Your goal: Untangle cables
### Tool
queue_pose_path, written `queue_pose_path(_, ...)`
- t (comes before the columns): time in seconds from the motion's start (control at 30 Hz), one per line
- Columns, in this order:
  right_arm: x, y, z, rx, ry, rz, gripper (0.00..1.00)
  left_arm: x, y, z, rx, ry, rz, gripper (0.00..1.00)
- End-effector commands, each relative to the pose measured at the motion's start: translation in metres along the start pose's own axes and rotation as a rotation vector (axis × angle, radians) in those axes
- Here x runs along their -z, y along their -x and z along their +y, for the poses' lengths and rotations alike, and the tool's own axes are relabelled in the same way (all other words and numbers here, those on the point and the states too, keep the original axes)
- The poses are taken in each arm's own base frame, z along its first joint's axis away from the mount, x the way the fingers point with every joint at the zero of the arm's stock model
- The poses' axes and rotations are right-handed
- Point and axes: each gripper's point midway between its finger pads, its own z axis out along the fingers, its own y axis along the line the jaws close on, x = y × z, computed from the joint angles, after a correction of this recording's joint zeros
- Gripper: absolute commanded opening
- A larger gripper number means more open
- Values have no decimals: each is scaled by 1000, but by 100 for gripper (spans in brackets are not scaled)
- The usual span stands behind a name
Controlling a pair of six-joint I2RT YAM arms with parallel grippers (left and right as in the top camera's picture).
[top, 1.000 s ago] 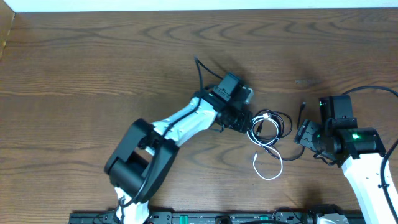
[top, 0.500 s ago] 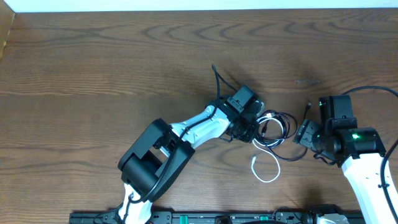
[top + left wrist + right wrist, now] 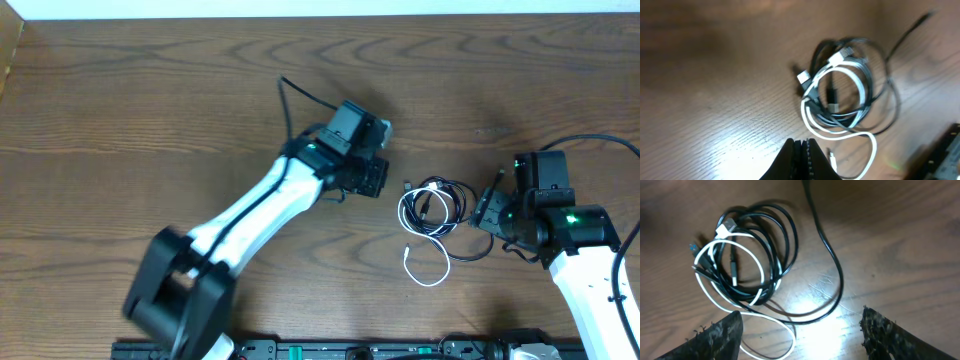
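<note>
My right gripper will next grab the black cord at the coil's edge nearest it, so that it can lift and untangle the cord while the white loop stays free.
The cables lie as one tangled coil on the wooden table, a white cord wound through black cords. A white loop trails toward the front edge, and a black tail curves away to the right. My left gripper hovers just left of the coil, shut with nothing in it; in the left wrist view its tips meet short of the white loop. My right gripper stands open at the coil's right side; its fingers straddle the black tail and white loop without touching them.
Bare brown wood surrounds the coil. The left arm stretches diagonally from the front left. The right arm's base and its thick black cable occupy the right edge. A rail runs along the front.
My left gripper closed from partly open, reached to the coil's left edge, then drew back left and away, empty. The coil barely shifted. My right gripper stayed put and open.
</note>
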Motion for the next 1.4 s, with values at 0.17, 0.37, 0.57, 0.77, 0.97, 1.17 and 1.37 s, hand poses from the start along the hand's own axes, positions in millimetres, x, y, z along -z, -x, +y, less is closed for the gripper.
queue_pose_path(0.17,-20,8,11,113,56,-40,73,41,16,20,18,59,-83,13)
queue_pose_path(0.37,-56,-1,14,185,57,-6,66,39,-4,29,52,88,-5,31)
queue_pose_path(0.57,-90,-11,26,163,96,53,57,39,-9,32,61,104,16,31)
queue_pose_path(0.77,-120,-17,29,166,79,98,42,39,-11,32,64,106,24,31)
queue_pose_path(0.97,-135,-32,33,160,107,179,7,39,-13,32,67,107,30,31)
queue_pose_path(1.17,-120,-33,62,206,275,196,1,39,-13,32,67,107,30,31)
queue_pose_path(1.37,-60,-20,125,410,646,127,1,39,-13,32,67,107,30,31)
